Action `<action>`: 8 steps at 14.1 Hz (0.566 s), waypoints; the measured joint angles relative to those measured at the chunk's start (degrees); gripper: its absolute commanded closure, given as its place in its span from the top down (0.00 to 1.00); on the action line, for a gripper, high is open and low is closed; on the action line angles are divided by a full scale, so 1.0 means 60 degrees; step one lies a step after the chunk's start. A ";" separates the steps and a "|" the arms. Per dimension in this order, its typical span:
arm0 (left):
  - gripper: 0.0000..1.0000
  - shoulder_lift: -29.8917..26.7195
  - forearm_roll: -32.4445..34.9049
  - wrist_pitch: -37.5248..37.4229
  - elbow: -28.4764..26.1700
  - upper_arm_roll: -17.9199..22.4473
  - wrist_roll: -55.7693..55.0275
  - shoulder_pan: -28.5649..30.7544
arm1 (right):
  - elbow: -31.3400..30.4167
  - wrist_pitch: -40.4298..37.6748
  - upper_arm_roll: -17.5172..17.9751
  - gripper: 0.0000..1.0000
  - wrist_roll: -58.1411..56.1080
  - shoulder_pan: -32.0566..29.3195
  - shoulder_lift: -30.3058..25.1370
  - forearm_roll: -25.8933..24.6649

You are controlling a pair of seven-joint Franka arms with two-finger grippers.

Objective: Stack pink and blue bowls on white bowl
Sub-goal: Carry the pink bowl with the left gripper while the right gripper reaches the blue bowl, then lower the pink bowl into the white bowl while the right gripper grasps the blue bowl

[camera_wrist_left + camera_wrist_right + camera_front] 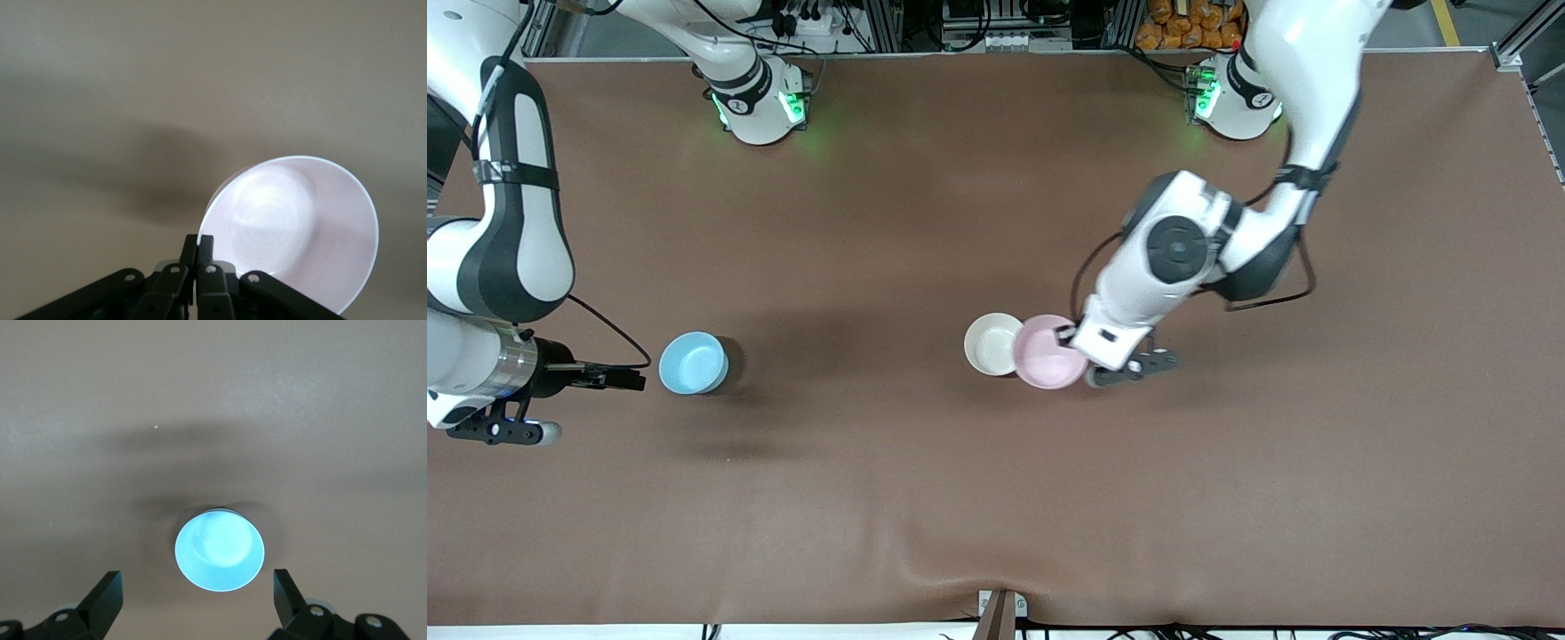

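My right gripper takes hold of the light blue bowl by its rim [663,372] next, to stack it on the white bowl [987,344].
The pale pink bowl [1047,353] is held by its rim in my left gripper [1069,341], whose fingers are shut on it. It hangs tilted, and its edge overlaps the rim of the white bowl [987,344] on the table beside it. In the left wrist view the fingers [207,248] pinch the pink bowl's [300,233] rim; the white bowl is hidden there. The light blue bowl [692,363] stands upright toward the right arm's end of the table. My right gripper [639,380] is open and empty beside it, not touching it. In the right wrist view the blue bowl [219,551] lies ahead of the open right gripper [195,579].
The brown mat [996,498] covers the whole table. The arms' bases [760,102] stand along the table's edge farthest from the front camera. A small bracket [1000,613] sits at the edge nearest to the front camera.
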 measured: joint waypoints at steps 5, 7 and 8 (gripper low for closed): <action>0.00 0.0878 0.0000 0.0474 0.0470 0.0039 -0.0379 -0.0717 | -0.0566 0.0149 -0.0014 1.00 -0.0488 -0.0422 0.0154 0.0041; 0.00 0.0975 0.0000 0.0539 0.0471 0.0041 -0.0379 -0.0836 | -0.0937 0.0468 -0.0019 1.00 -0.0495 -0.0475 0.0158 0.0042; 0.00 0.0997 0.0000 0.0535 0.0458 0.0041 -0.0379 -0.0874 | -0.1170 0.0706 -0.0025 1.00 -0.0495 -0.0504 0.0160 0.0042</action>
